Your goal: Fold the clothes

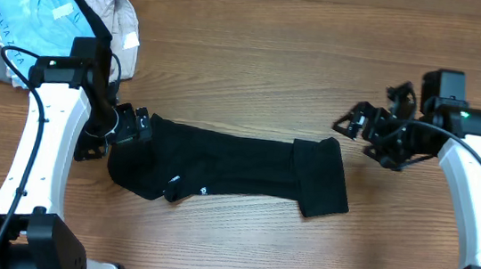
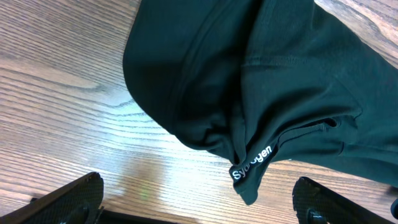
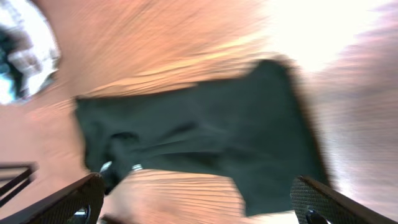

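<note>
The outer edge of the doubled-over end of the black T-shirt needs to be grabbed by my right gripper next, so I can fold that end inward.
The black T-shirt [image 1: 237,170] lies folded into a long band across the middle of the table, its right end doubled over. Small white marks show near its lower left edge. My left gripper [image 1: 134,126] is open and empty, right at the shirt's bunched left end; in the left wrist view the shirt [image 2: 273,81] hangs a corner with white lettering [image 2: 252,163] between my open fingers [image 2: 199,199]. My right gripper [image 1: 354,121] is open and empty, up above the table, to the right of the shirt. The blurred right wrist view shows the shirt [image 3: 205,130] beyond my open fingers [image 3: 199,199].
A pile of other clothes [image 1: 55,21], light blue, beige and grey, sits at the back left corner behind the left arm. Bare wooden tabletop [image 1: 257,65] surrounds the shirt.
</note>
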Controlling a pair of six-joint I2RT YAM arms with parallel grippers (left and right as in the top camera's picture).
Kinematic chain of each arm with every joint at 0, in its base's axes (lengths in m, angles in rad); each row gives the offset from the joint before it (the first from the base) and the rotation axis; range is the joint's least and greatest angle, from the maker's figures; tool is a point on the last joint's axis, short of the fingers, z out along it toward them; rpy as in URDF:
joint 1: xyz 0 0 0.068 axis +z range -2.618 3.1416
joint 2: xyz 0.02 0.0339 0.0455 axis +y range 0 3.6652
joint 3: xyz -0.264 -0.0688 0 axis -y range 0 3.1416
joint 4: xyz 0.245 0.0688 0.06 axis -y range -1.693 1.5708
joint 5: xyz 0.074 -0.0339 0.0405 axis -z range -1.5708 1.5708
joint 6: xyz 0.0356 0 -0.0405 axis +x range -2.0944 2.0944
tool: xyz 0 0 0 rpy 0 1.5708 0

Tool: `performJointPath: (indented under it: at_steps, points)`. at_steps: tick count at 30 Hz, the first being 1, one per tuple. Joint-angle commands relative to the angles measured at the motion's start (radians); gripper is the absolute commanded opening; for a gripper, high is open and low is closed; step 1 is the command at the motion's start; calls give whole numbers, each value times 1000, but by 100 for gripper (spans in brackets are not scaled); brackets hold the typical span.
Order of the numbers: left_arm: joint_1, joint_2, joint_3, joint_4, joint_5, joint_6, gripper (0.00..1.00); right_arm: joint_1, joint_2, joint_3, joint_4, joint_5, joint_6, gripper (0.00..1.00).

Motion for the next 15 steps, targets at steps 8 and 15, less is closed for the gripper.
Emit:
performJointPath:
  at_steps: [8,15]
  points:
    - [-2,-15,-1,0,11,19,100,-68,36,-240,165,73,-18,100]
    - [-2,-15,-1,-5,11,19,100,-68,37,-394,332,-30,-20,100]
